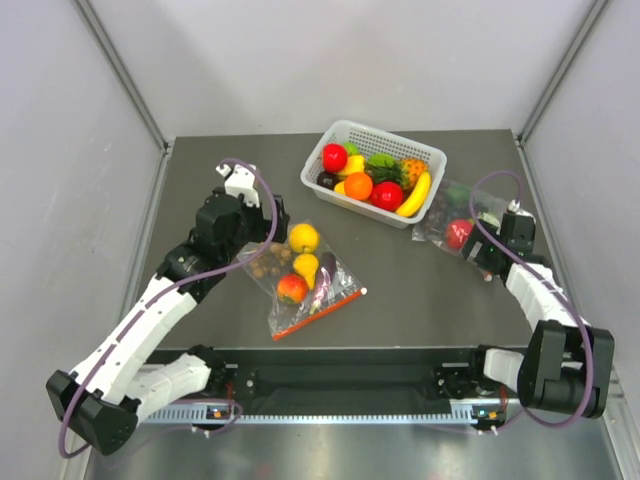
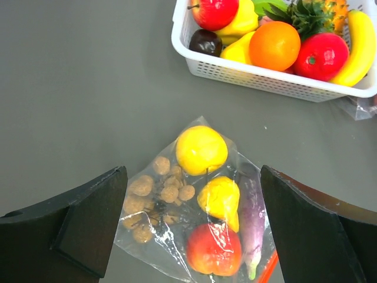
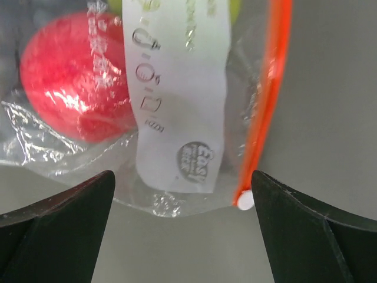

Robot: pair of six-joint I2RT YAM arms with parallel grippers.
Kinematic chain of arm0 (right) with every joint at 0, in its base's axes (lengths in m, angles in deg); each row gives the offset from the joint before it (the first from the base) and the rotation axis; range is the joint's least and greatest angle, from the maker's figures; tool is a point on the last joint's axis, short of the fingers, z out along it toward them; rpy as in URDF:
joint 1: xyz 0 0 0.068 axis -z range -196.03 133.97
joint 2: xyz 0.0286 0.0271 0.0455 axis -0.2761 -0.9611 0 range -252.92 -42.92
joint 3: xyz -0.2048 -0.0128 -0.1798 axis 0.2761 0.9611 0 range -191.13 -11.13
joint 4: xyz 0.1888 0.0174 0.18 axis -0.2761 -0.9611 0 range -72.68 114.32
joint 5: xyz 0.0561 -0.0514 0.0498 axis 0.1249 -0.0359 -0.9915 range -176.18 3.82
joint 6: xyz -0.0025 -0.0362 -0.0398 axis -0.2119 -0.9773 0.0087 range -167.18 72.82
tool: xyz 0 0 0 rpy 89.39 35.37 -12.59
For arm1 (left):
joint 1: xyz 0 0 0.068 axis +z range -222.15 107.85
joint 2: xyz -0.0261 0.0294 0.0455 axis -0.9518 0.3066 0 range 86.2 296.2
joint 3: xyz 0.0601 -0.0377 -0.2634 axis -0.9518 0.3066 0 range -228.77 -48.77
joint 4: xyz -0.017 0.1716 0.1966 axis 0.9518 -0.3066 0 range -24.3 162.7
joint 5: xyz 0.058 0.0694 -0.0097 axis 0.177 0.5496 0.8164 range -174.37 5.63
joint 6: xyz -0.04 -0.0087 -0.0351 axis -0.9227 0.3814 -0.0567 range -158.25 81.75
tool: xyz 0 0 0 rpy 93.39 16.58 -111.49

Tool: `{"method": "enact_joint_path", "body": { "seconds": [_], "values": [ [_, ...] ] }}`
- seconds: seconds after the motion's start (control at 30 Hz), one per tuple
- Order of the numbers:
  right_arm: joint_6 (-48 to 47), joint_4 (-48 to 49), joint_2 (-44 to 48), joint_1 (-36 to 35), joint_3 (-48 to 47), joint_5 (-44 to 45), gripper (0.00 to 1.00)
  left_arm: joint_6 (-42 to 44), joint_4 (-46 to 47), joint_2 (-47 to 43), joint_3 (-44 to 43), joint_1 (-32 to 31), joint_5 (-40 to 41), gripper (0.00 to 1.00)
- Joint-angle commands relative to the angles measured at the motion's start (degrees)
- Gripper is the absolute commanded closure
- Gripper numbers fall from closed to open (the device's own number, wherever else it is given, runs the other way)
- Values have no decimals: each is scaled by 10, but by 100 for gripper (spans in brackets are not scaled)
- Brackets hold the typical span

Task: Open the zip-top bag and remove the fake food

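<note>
I need to grab the zip-top bag with my right gripper next, by its near edge beside the white slider. This will leave the slider free for opening.
The zip-top bag lies at the table's right side, just right of the basket, with a red apple of the fake food showing through it. In the right wrist view the bag shows a white label, the red apple and an orange zip strip ending in a white slider. My right gripper hangs open just over that bag's near edge, holding nothing. My left gripper stands open above a different bag.
A second clear bag with lemon, yellow pear, nuts, apple and eggplant lies mid-table under the left gripper. A white basket of fruit stands at the back. Grey walls close in both sides.
</note>
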Motion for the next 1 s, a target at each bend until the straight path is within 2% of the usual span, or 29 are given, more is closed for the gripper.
{"method": "enact_joint_path", "body": {
  "seconds": [0.0,0.1,0.13,0.23,0.27,0.3,0.4,0.5,0.53,0.63,0.77,0.87,0.9,0.97],
  "values": [
    [15,26,-10,3,10,-71,3,-1,23,-7,-19,-4,-20,1],
    [20,42,-31,3,28,-96,12,-1,30,-1,-18,-11,-37,1],
    [23,48,-35,3,30,-96,21,0,32,2,-19,-16,-39,1],
    [28,56,-44,2,26,-102,30,6,33,17,-20,-39,-38,1],
    [30,60,-43,1,24,-97,38,9,33,19,-20,-57,-22,1],
    [32,62,-43,1,23,-93,40,11,34,24,-20,-66,-16,2],
    [39,80,-49,0,26,-90,54,11,41,29,-17,-94,0,2],
    [43,105,-65,-1,30,-93,84,3,63,29,1,-116,-2,2],
    [43,106,-69,-1,29,-101,100,-8,80,29,8,-121,-7,2],
    [38,108,-72,-12,32,-107,100,-33,133,33,45,-146,-32,3],
    [45,91,-26,-49,34,-93,100,-55,185,48,94,-179,-46,4],
    [75,74,16,-97,33,-79,100,-73,257,50,127,-197,-80,5],
    [84,75,26,-141,33,-79,100,-76,275,51,135,-201,-88,5],
    [116,78,50,-178,28,-72,100,-84,322,57,154,-213,-103,5]
  ]
}}
